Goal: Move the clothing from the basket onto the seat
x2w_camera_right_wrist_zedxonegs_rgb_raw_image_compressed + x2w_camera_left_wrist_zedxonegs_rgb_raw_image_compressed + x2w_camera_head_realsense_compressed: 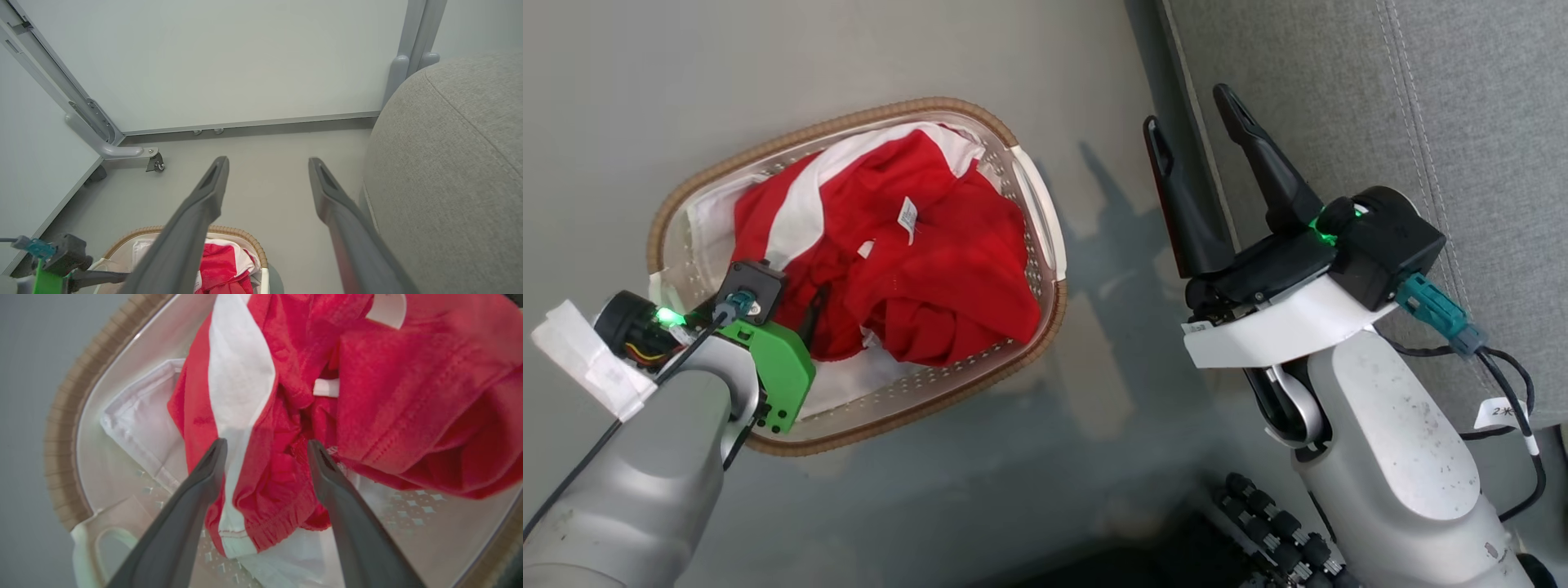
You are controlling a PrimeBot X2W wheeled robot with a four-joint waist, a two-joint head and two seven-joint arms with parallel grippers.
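The clothing in the basket is slack, with one fold bunched up. The left gripper will next grab the clothing by the red-and-white fold (801, 266).
The basket (907, 104), white perforated plastic with a brown woven rim, stands on the floor left of the seat (1421, 98). The clothing (931, 261) fills it. One red garment has a broad white panel (241, 375) and lies beside a plain red one (408, 396). My left gripper (266, 444) reaches down into the basket, open, its fingers straddling a bunched red-and-white fold without closing on it. My right gripper (1186, 106) hangs open and holds nothing, between the basket and the seat's edge. The right wrist view shows the seat (449, 163) at the right and the basket (237, 233) low down.
A thin white liner (139, 420) lies under the clothes. A pale wall panel on a metal frame with a caster foot (155, 163) stands beyond the basket. My base's dark wheels (1274, 531) sit at the lower edge. Bare grey floor (1127, 367) separates basket and seat.
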